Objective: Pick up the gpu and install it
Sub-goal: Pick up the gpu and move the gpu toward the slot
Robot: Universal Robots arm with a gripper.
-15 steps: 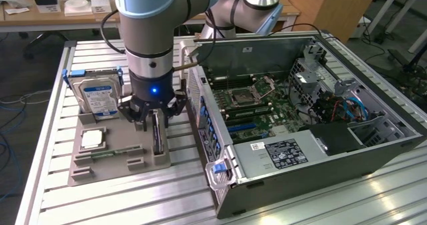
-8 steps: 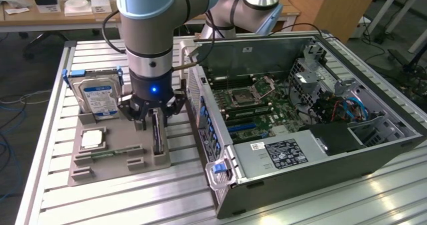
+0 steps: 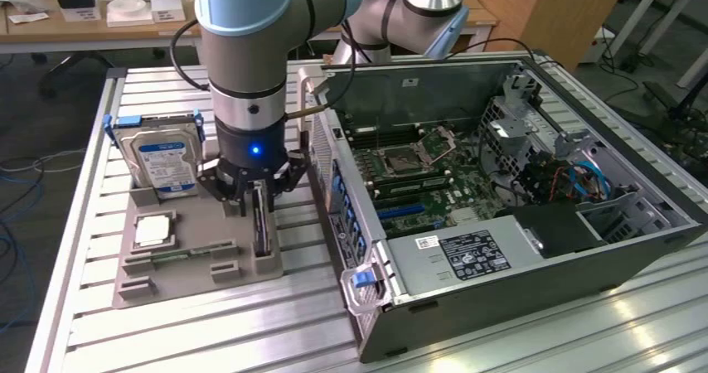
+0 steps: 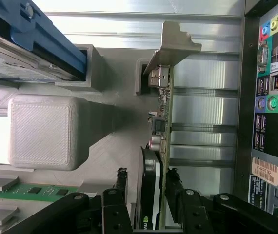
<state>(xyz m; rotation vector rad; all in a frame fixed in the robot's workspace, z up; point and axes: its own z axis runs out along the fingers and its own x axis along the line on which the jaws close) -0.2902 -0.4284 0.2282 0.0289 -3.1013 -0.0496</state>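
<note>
I will next grab the GPU by its black fan section (image 4: 148, 190), so that the GPU's silver bracket (image 4: 170, 46) stays free for the install.
The gpu (image 3: 262, 224) stands on edge in a slot of the grey holder tray (image 3: 188, 265), on the side nearest the computer case. My gripper (image 3: 260, 192) is lowered straight over it. In the wrist view the gpu (image 4: 159, 126) is a thin green-edged card with a black fan and a silver bracket (image 4: 175, 46) at its far end. My gripper (image 4: 147, 171) is open, with one black finger (image 4: 122, 178) on the fan side and the other on the back side. The card sits between them, with slim gaps on both sides.
A silver hard drive (image 3: 161, 159) in a blue frame stands upright at the tray's far end. A processor chip (image 3: 152, 230) and a green memory stick (image 3: 182, 255) lie in the tray. The open computer case (image 3: 498, 191) lies at the exterior view's right, motherboard exposed.
</note>
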